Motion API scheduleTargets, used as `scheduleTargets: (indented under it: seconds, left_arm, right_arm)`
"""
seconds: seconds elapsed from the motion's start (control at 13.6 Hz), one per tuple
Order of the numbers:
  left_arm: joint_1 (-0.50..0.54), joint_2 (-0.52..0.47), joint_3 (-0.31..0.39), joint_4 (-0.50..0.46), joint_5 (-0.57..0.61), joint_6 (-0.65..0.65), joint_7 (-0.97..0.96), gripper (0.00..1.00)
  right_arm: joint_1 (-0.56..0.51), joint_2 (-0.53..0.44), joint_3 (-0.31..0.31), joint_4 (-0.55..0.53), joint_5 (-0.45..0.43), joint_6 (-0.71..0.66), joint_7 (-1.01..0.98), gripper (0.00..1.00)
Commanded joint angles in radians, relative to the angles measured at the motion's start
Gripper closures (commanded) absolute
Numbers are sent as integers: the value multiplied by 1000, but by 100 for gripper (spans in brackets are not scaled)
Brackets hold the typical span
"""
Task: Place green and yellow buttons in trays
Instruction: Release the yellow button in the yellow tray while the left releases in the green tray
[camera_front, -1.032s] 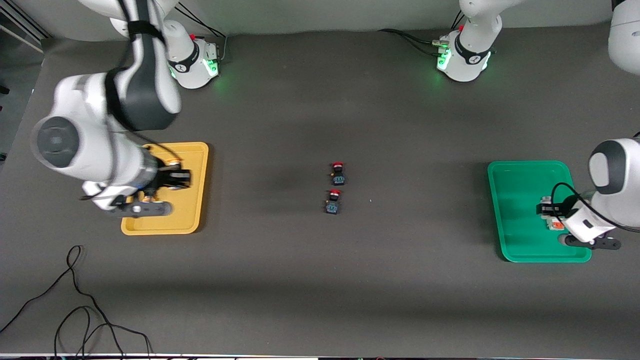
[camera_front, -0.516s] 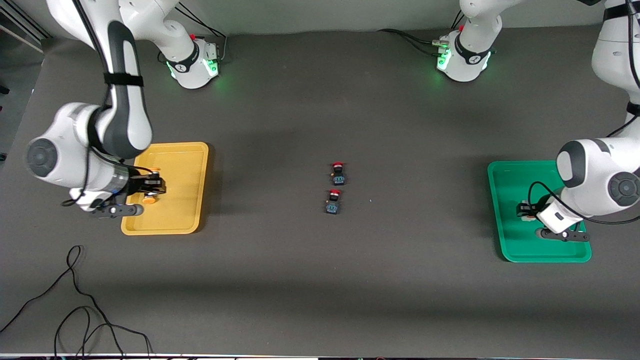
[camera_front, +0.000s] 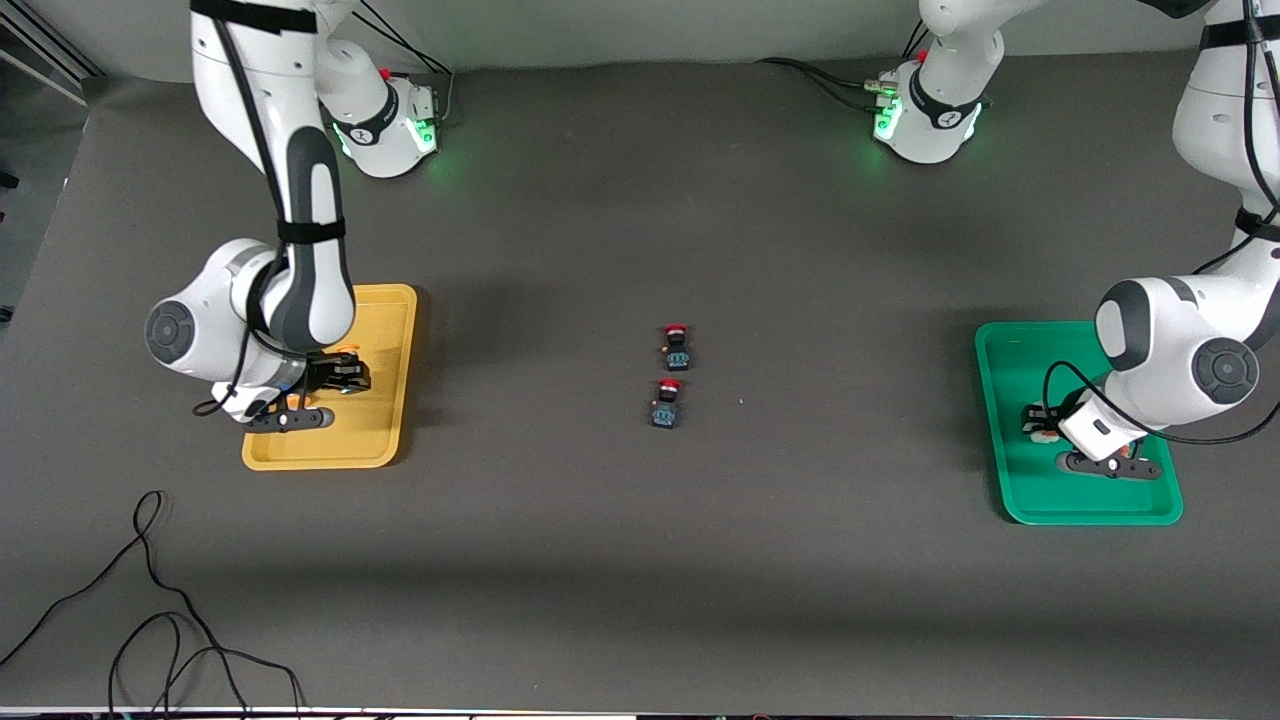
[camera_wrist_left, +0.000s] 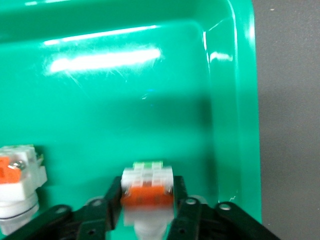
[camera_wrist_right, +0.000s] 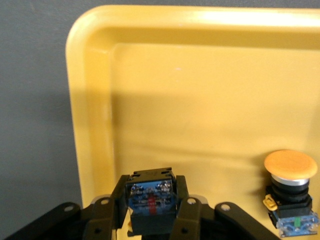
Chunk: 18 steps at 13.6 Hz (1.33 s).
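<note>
The black-bodied button (camera_wrist_right: 150, 197) sits down at the yellow tray's bottom, inside the tray's rim, so it is time to open my right gripper now.
My left gripper (camera_front: 1040, 420) is low over the green tray (camera_front: 1030, 365), shut on a white-bodied button with an orange-red face (camera_wrist_left: 147, 186). A second white button (camera_wrist_left: 16, 182) lies in the green tray (camera_wrist_left: 150, 100) beside it. My right gripper (camera_front: 338, 380) is low over the yellow tray (camera_front: 388, 340), shut on a black-bodied button (camera_wrist_right: 150, 197) whose blue terminal face shows. A yellow-capped button (camera_wrist_right: 291, 165) lies on its side in the yellow tray (camera_wrist_right: 200, 100) beside it.
Two red-capped black buttons (camera_front: 677, 347) (camera_front: 667, 403) sit mid-table, one nearer the front camera than the other. A black cable (camera_front: 150, 600) loops on the table near the front edge at the right arm's end.
Both arms have swung and settled lower over their trays. The left gripper shifted toward the table's middle over the green tray. The right gripper moved over the yellow tray, still holding its button.
</note>
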Motion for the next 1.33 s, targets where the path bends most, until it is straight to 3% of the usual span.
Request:
scheduleTargets:
  seconds: [0.0,0.07,0.15,0.37,0.59,0.96,1.03,1.11,1.25]
  left_arm:
    - [10,-46,-1,-14,16,-9,22,21]
    - [10,-77,-1,-14,16,-19,15,21]
    - [9,-112,-3,-6,14,-63,12,22]
    - [-2,-209,-9,96,14,-321,2,23]
    - [-7,-237,-26,253,2,-588,3,22]
    - [-8,-264,-70,470,-7,-880,6,21]
    - [-8,-264,-87,518,-13,-938,6,19]
    - [-5,-266,-96,559,-30,-1002,8,5]
    - [-8,-266,-96,607,-64,-1070,2,2]
  right_arm:
    - [6,14,-8,25,30,-5,-23,24]
    - [8,9,-8,29,30,-8,-16,5]
    - [9,-2,-8,43,30,-11,-8,0]
    - [11,-9,-46,140,-9,-173,36,0]
    - [25,-14,-102,288,-121,-349,139,0]
    - [28,-29,-189,543,-209,-647,199,0]
    - [29,-43,-200,578,-243,-681,198,0]
    - [29,-63,-206,601,-260,-710,198,0]
    - [31,-98,-208,629,-293,-735,198,0]
